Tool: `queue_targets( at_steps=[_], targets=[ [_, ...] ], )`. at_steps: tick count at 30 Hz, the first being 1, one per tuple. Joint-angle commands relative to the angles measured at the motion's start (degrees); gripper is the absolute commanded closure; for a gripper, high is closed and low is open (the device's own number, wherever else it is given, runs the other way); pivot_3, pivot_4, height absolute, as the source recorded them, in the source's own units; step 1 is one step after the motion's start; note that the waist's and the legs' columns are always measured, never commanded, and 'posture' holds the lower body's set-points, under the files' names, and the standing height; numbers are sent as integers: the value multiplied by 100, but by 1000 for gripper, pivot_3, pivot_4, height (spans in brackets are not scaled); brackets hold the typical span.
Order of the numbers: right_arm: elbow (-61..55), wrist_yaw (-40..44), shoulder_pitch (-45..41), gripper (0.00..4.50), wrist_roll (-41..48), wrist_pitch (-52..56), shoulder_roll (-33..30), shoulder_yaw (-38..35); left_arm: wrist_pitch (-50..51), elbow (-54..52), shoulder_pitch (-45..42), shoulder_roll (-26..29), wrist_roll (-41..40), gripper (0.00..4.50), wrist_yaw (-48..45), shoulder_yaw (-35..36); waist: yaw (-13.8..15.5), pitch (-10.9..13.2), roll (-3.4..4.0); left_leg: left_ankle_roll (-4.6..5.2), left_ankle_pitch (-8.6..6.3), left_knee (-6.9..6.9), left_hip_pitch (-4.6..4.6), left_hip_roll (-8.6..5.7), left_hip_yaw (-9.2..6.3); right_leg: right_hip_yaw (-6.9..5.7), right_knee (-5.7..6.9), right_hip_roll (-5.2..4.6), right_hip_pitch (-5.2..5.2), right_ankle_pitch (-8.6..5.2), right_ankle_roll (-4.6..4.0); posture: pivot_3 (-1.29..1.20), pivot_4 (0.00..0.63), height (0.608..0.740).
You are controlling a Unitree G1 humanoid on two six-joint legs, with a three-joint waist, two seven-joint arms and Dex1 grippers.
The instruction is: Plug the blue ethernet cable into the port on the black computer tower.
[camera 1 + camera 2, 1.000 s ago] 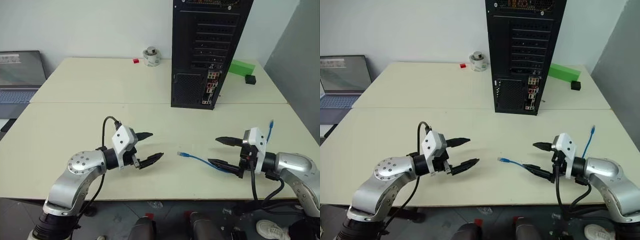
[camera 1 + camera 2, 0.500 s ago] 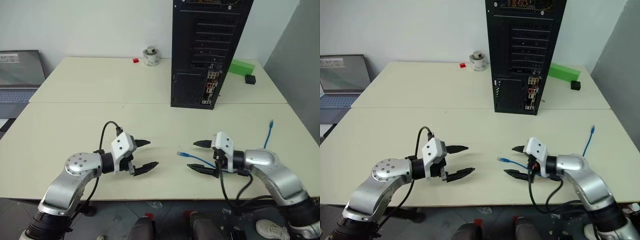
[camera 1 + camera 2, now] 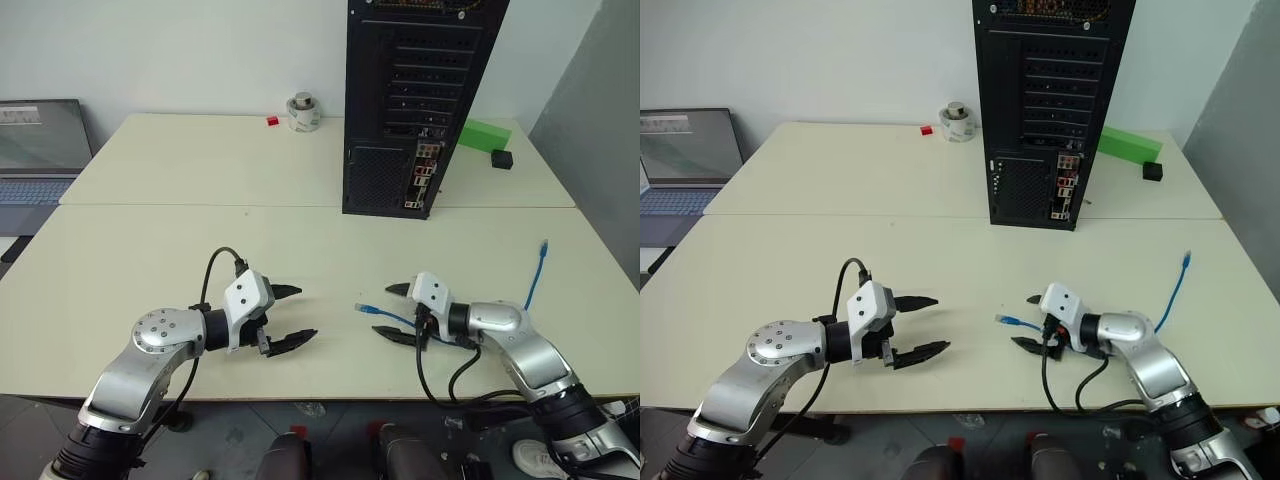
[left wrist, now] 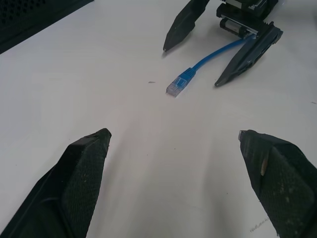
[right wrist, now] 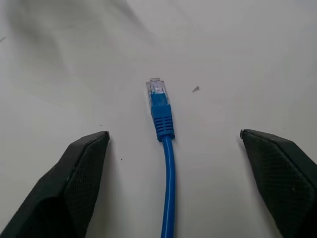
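Observation:
I will grab the cable with my right gripper just behind its plug (image 5: 167, 148). The blue ethernet cable's clear tip (image 5: 156, 85) will stay free to go into the port.
The blue ethernet cable (image 3: 400, 320) lies on the near table, one plug (image 3: 365, 309) pointing left and the other end (image 3: 543, 245) out at the right. My right gripper (image 3: 388, 311) is open and low over the table, its fingers (image 5: 79, 173) standing on either side of the cable just behind the plug (image 5: 156, 93) without touching it. A short way left of the plug, my left gripper (image 3: 305, 312) is open and empty, facing that plug (image 4: 176, 85). The black computer tower (image 3: 400, 100) stands upright on the far table, its strip of coloured connectors (image 3: 425, 175) facing me.
A grey laptop (image 3: 40, 150) sits at the far left. A green block (image 3: 483, 133) and a small black cube (image 3: 501, 158) lie right of the tower. A white roll (image 3: 303, 112) and a small red piece (image 3: 271, 121) are at the back. A seam (image 3: 200, 205) joins two tables.
My right gripper has come down and leftward along the cable to straddle it just behind the plug. The left gripper has stayed almost where it was.

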Motion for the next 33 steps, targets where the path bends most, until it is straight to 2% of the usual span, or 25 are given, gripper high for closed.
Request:
queue_targets(
  at_steps=[1,8,15,25,33],
  targets=[
    [-5,3,-68,1040,-117,-168,45,-5,-96,-168,-40,22,-20,0,-48,-1,0,0,0,0,0,0,0,0,0,0,0,0,0,0,0,0,150,740],
    [97,37,-155,2886,-312,-252,95,78,-69,-159,-127,7,-13,0,-57,-81,0,0,0,0,0,0,1,0,0,0,1,0,0,0,0,0,150,740],
    [66,189,-248,4404,-299,-245,108,81,-154,-3,-305,-198,122,0,49,-313,0,0,0,0,0,1,1,-2,0,0,1,0,0,0,0,0,150,740],
    [-765,846,-426,4446,-114,45,-124,163,-497,672,-906,-459,354,0,-325,-777,2,1,1,0,0,1,0,-2,-3,-3,2,0,0,1,-1,0,150,740],
    [-1049,984,-599,4463,-121,291,-182,253,-861,1155,-1311,-558,476,0,-799,-1064,2,1,1,0,0,2,-1,-3,-6,-6,3,1,1,1,-1,0,150,740]
  ],
)
